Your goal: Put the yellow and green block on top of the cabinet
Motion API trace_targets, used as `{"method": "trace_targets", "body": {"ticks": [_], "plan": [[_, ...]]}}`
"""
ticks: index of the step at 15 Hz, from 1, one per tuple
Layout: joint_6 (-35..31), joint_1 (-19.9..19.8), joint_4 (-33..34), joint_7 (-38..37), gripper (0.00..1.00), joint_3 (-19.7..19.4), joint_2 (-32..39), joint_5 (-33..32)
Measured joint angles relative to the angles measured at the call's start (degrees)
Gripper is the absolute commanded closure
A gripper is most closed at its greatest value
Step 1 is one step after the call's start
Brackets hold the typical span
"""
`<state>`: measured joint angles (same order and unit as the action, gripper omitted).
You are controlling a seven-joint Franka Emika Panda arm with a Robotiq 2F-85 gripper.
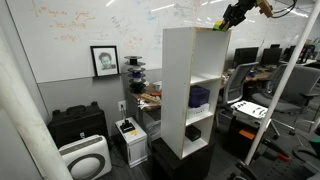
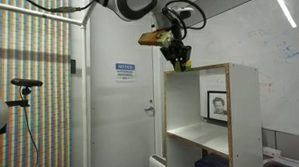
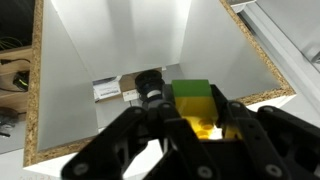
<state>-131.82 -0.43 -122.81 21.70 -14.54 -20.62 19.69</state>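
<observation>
The green end of the yellow and green block sticks out past the chipboard edge (image 1: 205,29) (image 3: 262,98), so it's too early to let go. The robot's gripper should first go up about 2 cm and bring the block in over the cabinet top, and keep holding the block until it rests there.
My gripper (image 3: 196,124) is shut on the yellow and green block (image 3: 190,92), whose green end points away from the wrist and whose yellow part sits between the fingers. In both exterior views the gripper (image 1: 232,16) (image 2: 178,54) hangs just above a top corner of the tall white cabinet (image 1: 190,80) (image 2: 241,92), with the block (image 1: 218,26) (image 2: 183,65) at its tip, close over the top edge. The wrist view looks down past the block along the cabinet's white walls (image 3: 100,40) and raw chipboard edges.
A dark blue object (image 1: 200,97) sits on a cabinet shelf. A low black case (image 1: 76,124) and a white air purifier (image 1: 85,158) stand on the floor beside it. Desks and an office chair (image 1: 240,85) lie behind. A door (image 2: 123,113) and a white pole frame stand nearby.
</observation>
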Motion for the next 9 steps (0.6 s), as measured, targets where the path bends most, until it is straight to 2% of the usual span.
{"method": "trace_targets", "body": {"ticks": [9], "plan": [[5.88,0.03,2.73,-0.35,0.85,0.67,1.44,2.03]]}}
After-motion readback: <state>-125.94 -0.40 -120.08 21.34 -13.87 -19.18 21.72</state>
